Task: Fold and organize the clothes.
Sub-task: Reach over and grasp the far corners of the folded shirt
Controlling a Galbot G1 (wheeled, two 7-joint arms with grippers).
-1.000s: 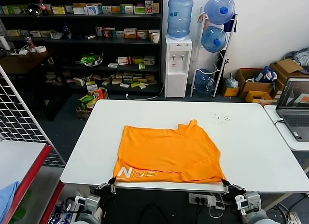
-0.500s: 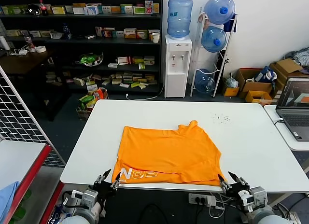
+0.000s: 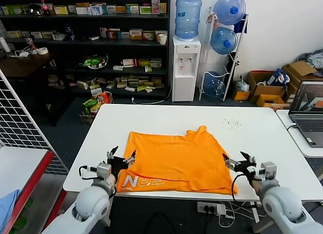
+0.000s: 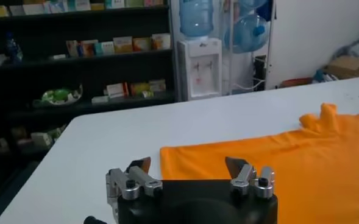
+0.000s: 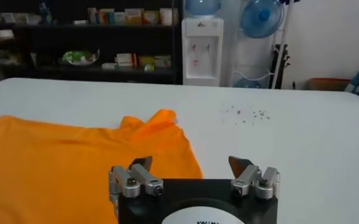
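The left gripper should next fold the orange T-shirt (image 3: 176,161) toward its lettered band (image 3: 144,182), so it should take the T-shirt's plain corner opposite the lettering.
The clothes are one orange T-shirt (image 3: 176,161), lying folded on the white table (image 3: 262,138) with white lettering (image 3: 144,182) at its front left corner. My left gripper (image 3: 121,158) hovers at the shirt's left edge, open and empty. In the left wrist view, this gripper (image 4: 189,165) has its fingers spread wide and the shirt (image 4: 277,158) just beyond them. My right gripper (image 3: 238,161) is at the shirt's right edge, also open and empty. In the right wrist view, this gripper (image 5: 191,163) faces along the shirt's (image 5: 63,164) side, over bare tabletop (image 5: 289,134).
Dark specks (image 3: 231,124) dot the table behind the shirt. A laptop (image 3: 308,113) stands on a side table at the right. At the left are a wire grid panel (image 3: 20,123) and a red-edged shelf with a light blue cloth (image 3: 7,206). Shelving and a water dispenser (image 3: 185,67) stand behind.
Both grippers went from shut on the shirt's front corners to open, let the fabric go, and rose from the table's front edge to the shirt's left and right sides.
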